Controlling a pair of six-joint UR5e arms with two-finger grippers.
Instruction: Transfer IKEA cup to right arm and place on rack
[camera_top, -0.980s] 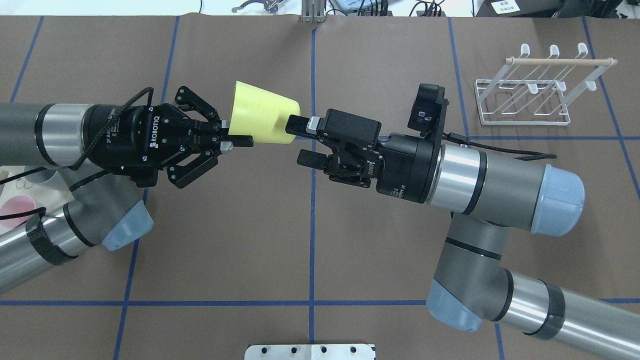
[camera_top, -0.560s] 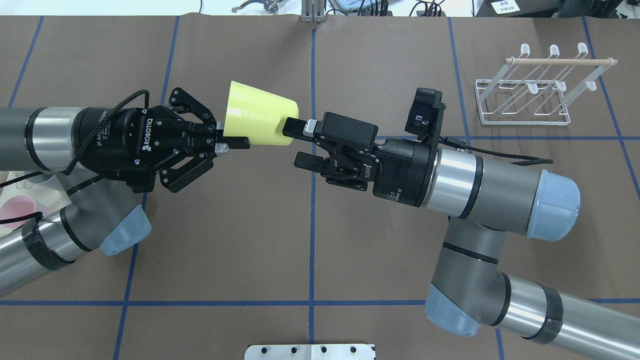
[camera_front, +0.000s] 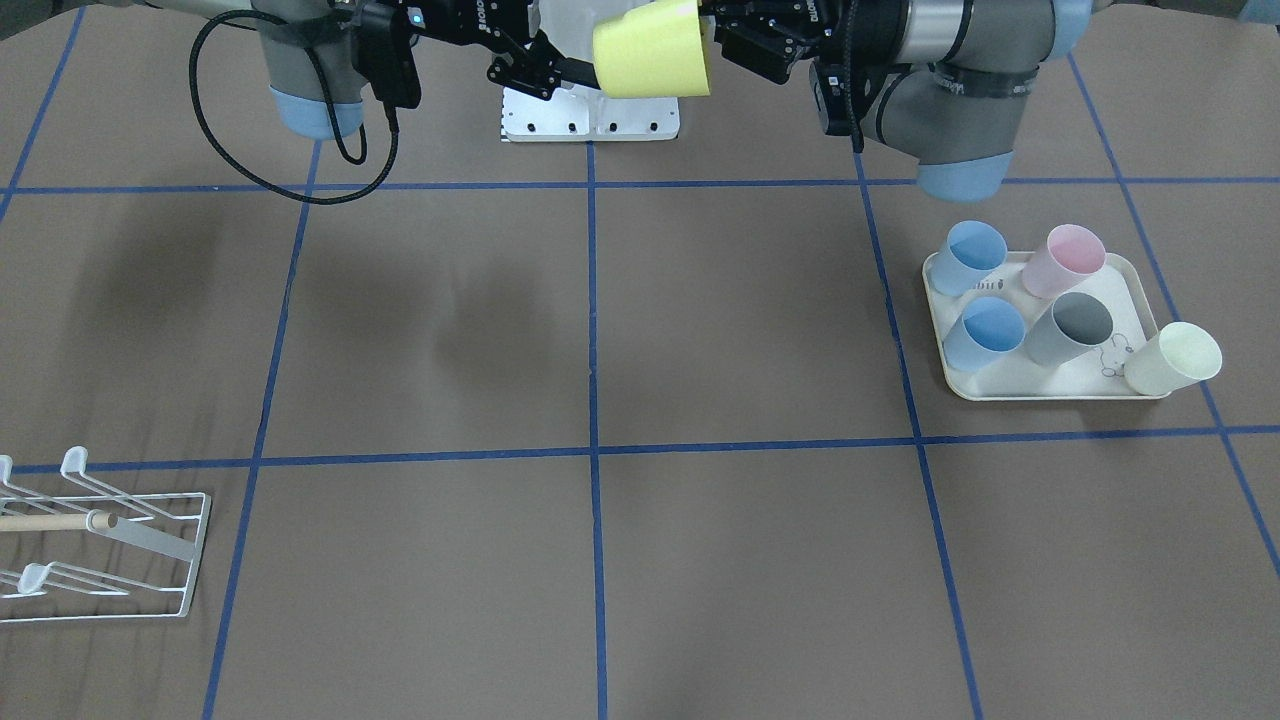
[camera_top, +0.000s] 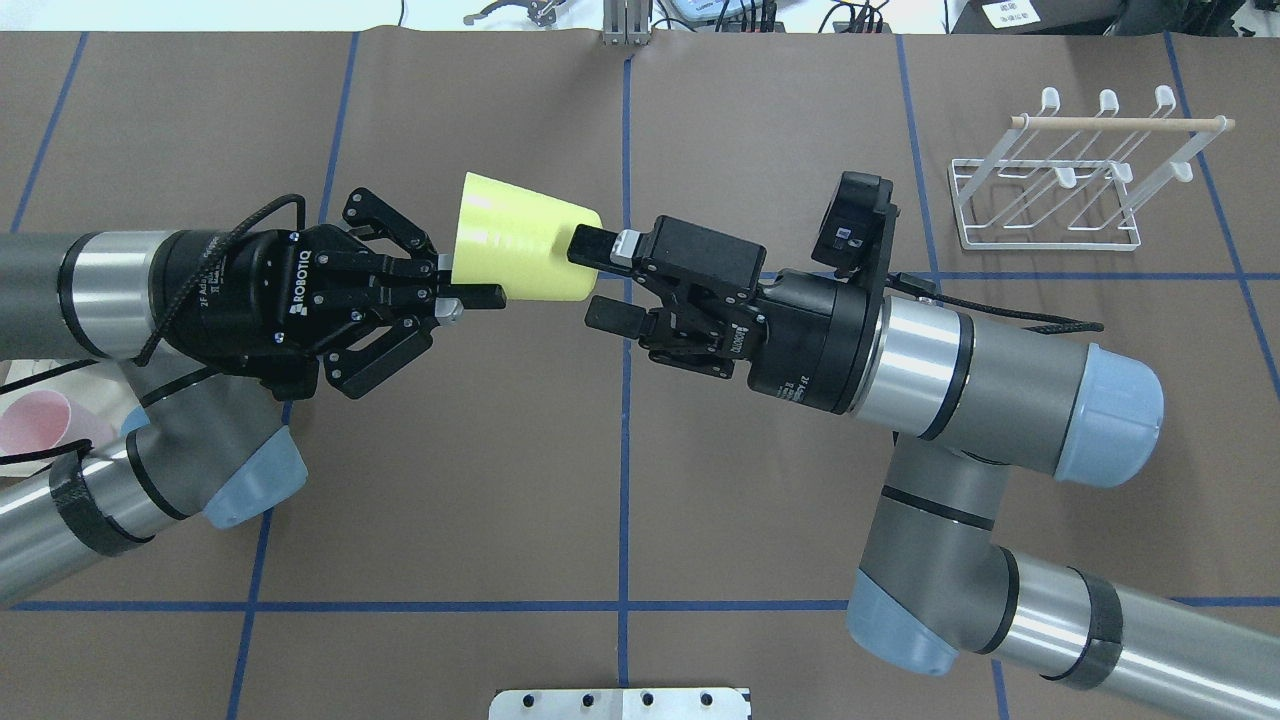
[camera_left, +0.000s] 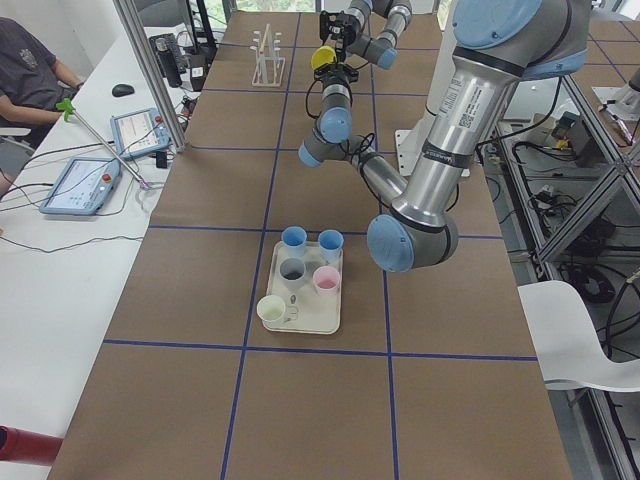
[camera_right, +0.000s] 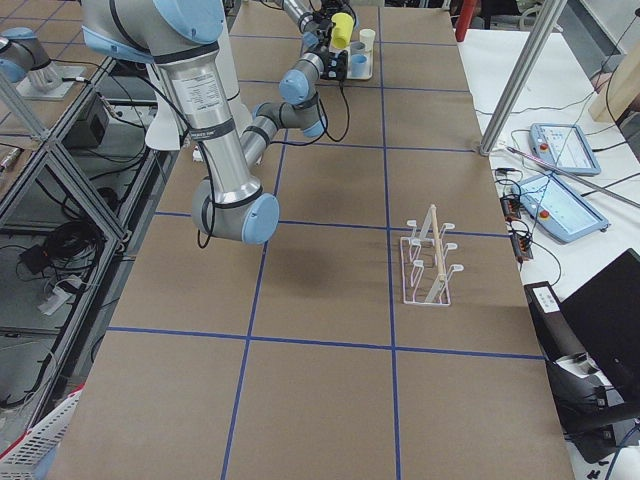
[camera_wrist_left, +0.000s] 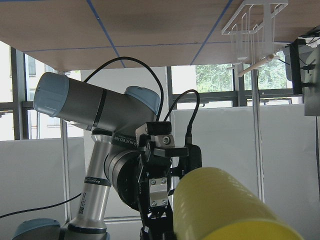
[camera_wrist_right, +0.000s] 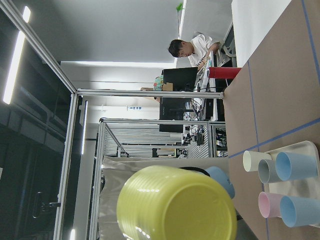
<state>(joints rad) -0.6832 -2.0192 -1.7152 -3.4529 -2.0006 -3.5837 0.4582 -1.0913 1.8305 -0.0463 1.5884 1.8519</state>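
Observation:
The yellow cup should next be grabbed by its narrow base (camera_front: 609, 60) with my right gripper, which can then carry the yellow cup over to the rack (camera_front: 102, 540).
A yellow cup (camera_top: 520, 250) hangs in the air on its side over the table's middle, also in the front view (camera_front: 650, 50). My left gripper (camera_top: 478, 297) is shut on the cup's rim at its wide end. My right gripper (camera_top: 598, 282) is open at the cup's narrow base. One finger (camera_top: 590, 245) overlaps the base and the other (camera_top: 610, 318) lies just beside it. The right wrist view shows the cup's base (camera_wrist_right: 175, 205) close up. The white wire rack (camera_top: 1060, 190) with its wooden dowel (camera_top: 1120, 122) stands at the far right.
A cream tray (camera_front: 1010, 375) on my left side holds two blue cups (camera_front: 975, 257), a pink cup (camera_front: 1070, 260) and a grey cup (camera_front: 1070, 330). A pale cup (camera_front: 1175, 360) sits at its corner. Operators sit beyond the table ends.
The cup and my left gripper have shifted slightly toward the near side. My right gripper has edged a little left toward the cup's base. Neither gripper has changed its opening.

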